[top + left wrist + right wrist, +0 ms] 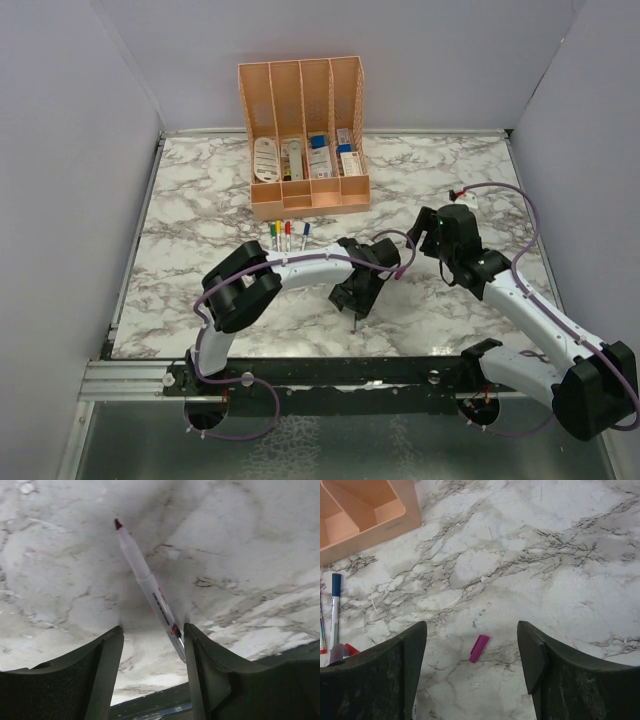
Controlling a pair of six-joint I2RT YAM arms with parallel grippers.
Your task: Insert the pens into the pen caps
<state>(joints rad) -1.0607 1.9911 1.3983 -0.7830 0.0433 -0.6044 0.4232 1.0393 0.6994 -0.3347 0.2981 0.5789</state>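
Observation:
The pen's dark red tip must stay free to go into the magenta cap, so my left gripper should next grab the pen by its body behind the shoulder point(160, 606).
A grey-white pen point(150, 587) with a dark red tip runs slantwise under my left gripper point(153, 626). Its rear end rests against the right finger point(197, 650); the other finger stands well apart from it, so the jaws are open. From above, this gripper point(355, 305) points down near the table's middle front. A magenta pen cap point(479, 648) lies on the marble between the fingers of my open right gripper point(471, 623), which hovers above it right of centre point(425, 232). Several capped pens point(288, 236) lie in a row before the organizer; the blue-capped one point(335, 605) shows at the right end.
A peach organizer point(305, 195) with boxed items stands at the back centre, and its corner point(395, 517) shows in the right wrist view. Grey walls close in the marble table point(200, 200) on three sides. A black rail point(330, 375) runs along the near edge.

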